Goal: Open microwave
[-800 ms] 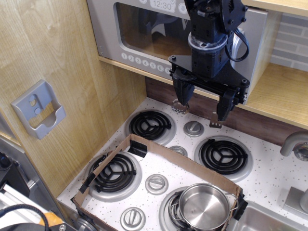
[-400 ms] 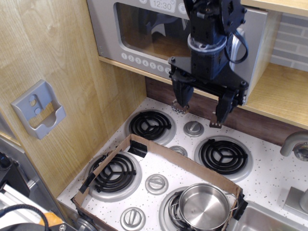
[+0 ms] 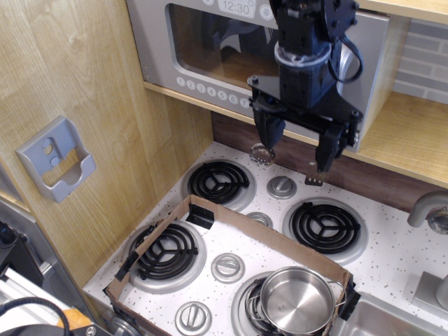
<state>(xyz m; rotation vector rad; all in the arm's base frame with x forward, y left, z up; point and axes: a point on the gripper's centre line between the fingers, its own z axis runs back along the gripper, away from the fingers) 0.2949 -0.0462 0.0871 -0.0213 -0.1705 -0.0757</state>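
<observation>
I should next grab the microwave by its chunky grey vertical handle with my gripper. Then I can swing the microwave door open.
The grey microwave sits on a wooden shelf at the top, with its door shut flat. Its clear window, a row of round white buttons and the 12:30 clock label show. Its handle on the right side is mostly hidden behind my arm. My black gripper hangs in front of the microwave's lower right part. It points down over the back of the stove, open and empty. Its left fingertip and right fingertip stand wide apart.
A white stove top with several black coil burners lies below. A cardboard frame rests across it. A steel pot sits on the front right burner. A grey wall bracket hangs at left. A faucet stands at right.
My gripper has risen a little and shifted slightly right, closer to the microwave's front. It stays open. The microwave door has not moved.
</observation>
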